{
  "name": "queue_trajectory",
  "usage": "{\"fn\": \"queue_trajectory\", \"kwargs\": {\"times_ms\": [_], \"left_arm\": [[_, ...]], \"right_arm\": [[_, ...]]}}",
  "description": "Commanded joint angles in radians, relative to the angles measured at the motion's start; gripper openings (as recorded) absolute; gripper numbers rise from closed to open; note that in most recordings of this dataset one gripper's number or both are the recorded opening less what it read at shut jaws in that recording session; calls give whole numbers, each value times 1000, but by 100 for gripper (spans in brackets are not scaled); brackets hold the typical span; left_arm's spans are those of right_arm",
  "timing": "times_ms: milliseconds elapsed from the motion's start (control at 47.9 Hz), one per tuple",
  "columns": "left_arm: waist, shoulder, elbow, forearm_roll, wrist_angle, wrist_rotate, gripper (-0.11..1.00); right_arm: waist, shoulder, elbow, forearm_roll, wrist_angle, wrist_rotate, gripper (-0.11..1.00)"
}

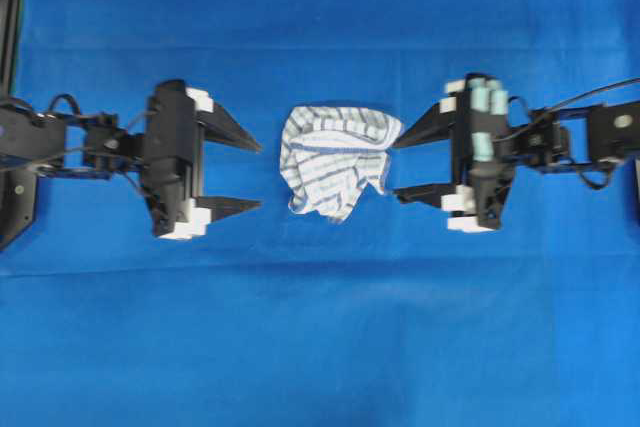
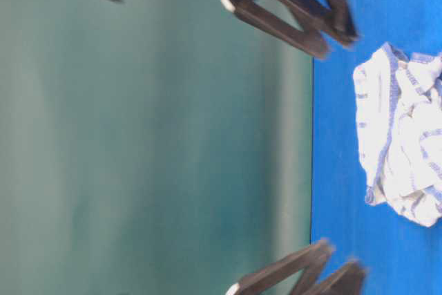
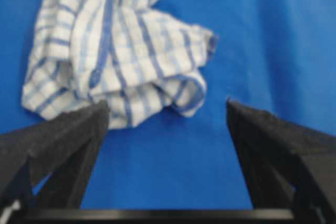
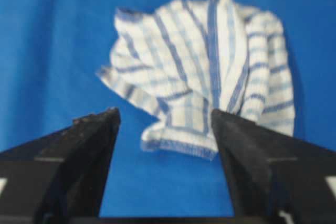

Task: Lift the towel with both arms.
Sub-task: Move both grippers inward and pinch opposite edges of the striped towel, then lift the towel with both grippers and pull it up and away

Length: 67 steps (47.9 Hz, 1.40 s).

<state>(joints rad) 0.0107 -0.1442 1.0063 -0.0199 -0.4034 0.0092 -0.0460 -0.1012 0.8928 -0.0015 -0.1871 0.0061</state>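
Note:
My right gripper is to grab the puckered hem (image 1: 383,169) that stands up next, so that it can lift the towel (image 1: 332,161).
The towel (image 1: 332,161) is a crumpled white cloth with thin blue-grey stripes, lying on the blue sheet between the two arms. It also shows in the table-level view (image 2: 404,139), the left wrist view (image 3: 115,51) and the right wrist view (image 4: 205,72). My left gripper (image 1: 256,175) is open and empty, its tips a short way left of the towel (image 3: 167,108). My right gripper (image 1: 398,167) is open and empty, its tips at the towel's right edge (image 4: 165,114), one finger (image 4: 247,145) in front of the cloth's near edge.
The large plain blue sheet (image 1: 320,347) covers the whole table. A dark stand (image 1: 10,17) runs along the far left edge. In the table-level view a green backdrop (image 2: 152,136) fills the area beyond the sheet's edge.

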Motion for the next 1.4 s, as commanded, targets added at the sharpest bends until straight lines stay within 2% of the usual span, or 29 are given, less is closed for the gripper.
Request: {"fn": "queue_trajectory", "kwargs": {"times_ms": [0,272,481,627,690,752,773,857,920,982,1170,1379], "left_arm": [[17,58,-32,-2,-35,2,90],[32,232,-75,-2,-141,2,90],[34,304,-117,-2,-143,2,90],[43,311,-127,-2,-123,3,86],[51,311,-127,-2,-109,2,79],[55,311,-127,-2,-92,3,65],[57,310,-127,-2,-89,3,60],[60,308,-127,-2,-77,3,31],[61,307,-124,-2,-71,3,15],[64,302,-123,-2,-61,3,3],[67,239,-120,-2,-3,0,3],[78,43,-130,-2,155,-2,3]], "right_arm": [[-14,40,-38,3,-9,0,65],[-41,176,-84,2,-11,0,65],[-46,219,-101,3,-11,0,64],[-46,219,-100,-2,-11,-6,63],[-48,219,-100,-2,-9,-8,60],[-46,219,-100,-2,-9,-11,54],[-46,219,-101,-2,-9,-12,50],[-48,218,-101,-2,-8,-14,23],[-46,216,-100,-2,-6,-14,6],[-48,213,-100,-2,-6,-12,3],[-46,169,-98,0,5,-2,3],[-48,26,-117,-2,91,-2,3]]}}
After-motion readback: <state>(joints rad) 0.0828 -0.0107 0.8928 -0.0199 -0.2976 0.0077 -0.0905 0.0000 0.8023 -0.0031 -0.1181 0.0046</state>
